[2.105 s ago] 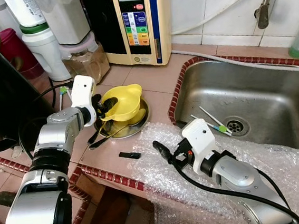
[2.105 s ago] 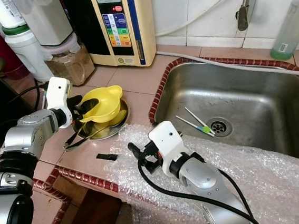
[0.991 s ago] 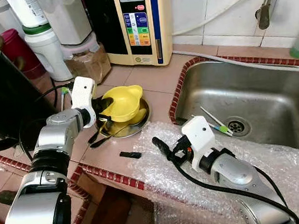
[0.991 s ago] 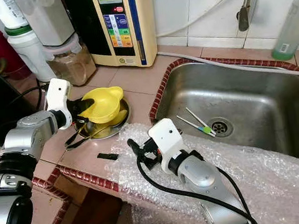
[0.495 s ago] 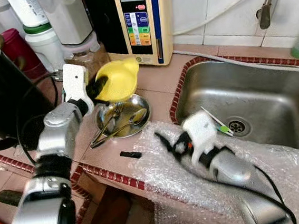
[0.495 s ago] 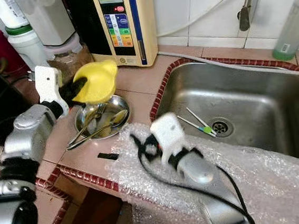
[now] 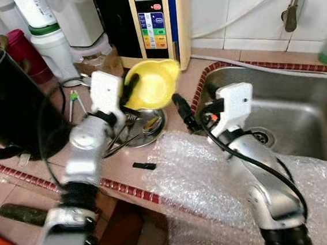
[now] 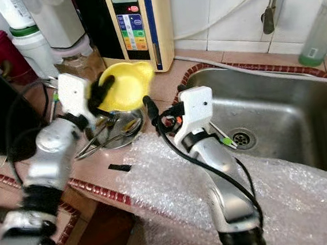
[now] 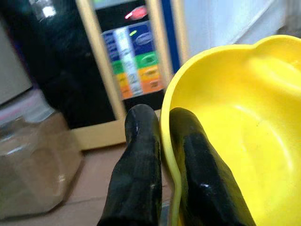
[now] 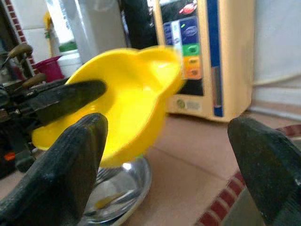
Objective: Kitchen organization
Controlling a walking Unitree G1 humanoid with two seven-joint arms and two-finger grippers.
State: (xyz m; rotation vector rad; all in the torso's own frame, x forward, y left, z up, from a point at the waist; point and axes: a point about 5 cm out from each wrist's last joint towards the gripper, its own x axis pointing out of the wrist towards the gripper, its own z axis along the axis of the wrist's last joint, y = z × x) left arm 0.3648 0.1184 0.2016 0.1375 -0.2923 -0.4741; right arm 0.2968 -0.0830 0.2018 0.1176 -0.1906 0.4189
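Observation:
I will grab the bowl by its rim (image 7: 171, 84) beside the spout next with my right gripper, to move the yellow bowl into the sink.
A yellow plastic bowl (image 7: 151, 83) hangs tilted in the air above a steel plate (image 7: 153, 136) on the tiled counter. My left gripper (image 9: 162, 115) is shut on the bowl's rim, one finger inside and one outside. My right gripper (image 10: 167, 125) stands open and wide, just right of the bowl and pointing at it without touching. One of its black fingers (image 7: 181, 106) shows beside the sink's edge. A fork and a spoon (image 7: 136, 128) lie in the steel plate.
A steel sink (image 7: 300, 95) with thin sticks near its drain lies to the right. Bubble wrap (image 7: 203, 176) covers the counter's front. A black kettle (image 7: 4, 97) stands left, a water machine (image 7: 153, 19) and jars behind. A small black piece (image 7: 144, 166) lies near the edge.
My left gripper has lifted the yellow bowl off the steel plate and carried it up and to the right. My right arm has risen from the bubble wrap towards the bowl.

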